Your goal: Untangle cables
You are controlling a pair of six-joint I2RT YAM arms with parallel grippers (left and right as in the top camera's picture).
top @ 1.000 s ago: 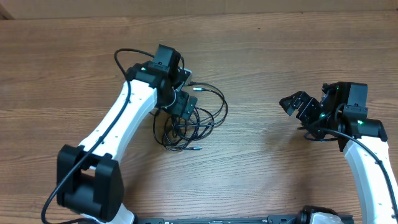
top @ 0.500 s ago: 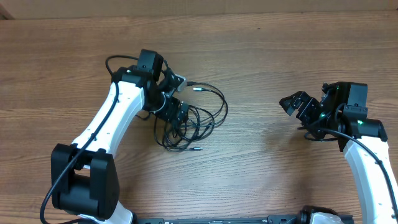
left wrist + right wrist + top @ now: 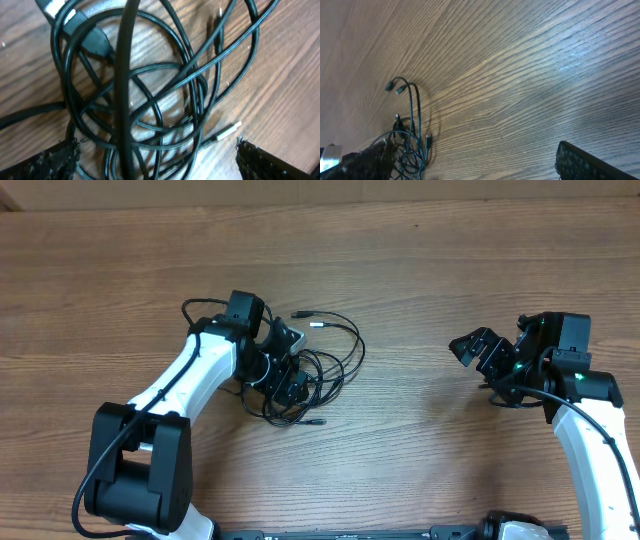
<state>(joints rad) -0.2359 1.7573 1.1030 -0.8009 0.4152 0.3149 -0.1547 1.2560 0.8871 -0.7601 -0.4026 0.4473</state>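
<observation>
My left gripper grabs a few pieces of the cables' crossed loops next, so the plug ends stay free for untangling.
The cables (image 3: 322, 380) lie in one tangled black pile left of the table's middle, with two plug ends sticking out at the top. My left gripper (image 3: 283, 383) hangs right over the pile's left part, open. In the left wrist view the crossed loops of the cables (image 3: 197, 75) fill the frame between my fingertips (image 3: 52, 162), and a silver-tipped plug (image 3: 227, 131) lies at the lower right. Nothing is pinched. My right gripper (image 3: 478, 350) stands open far to the right, apart from the pile. From its wrist view the cables (image 3: 409, 155) show at the far lower left.
The wooden table (image 3: 420, 270) carries nothing else. A thicker black wire (image 3: 200, 310) loops off my left arm beside the pile. A wide stretch of bare wood (image 3: 520, 90) separates my right gripper from the cables.
My left gripper has moved down from the pile's upper left edge to hover over its middle-left. The cables have shifted slightly. The right arm has stayed still.
</observation>
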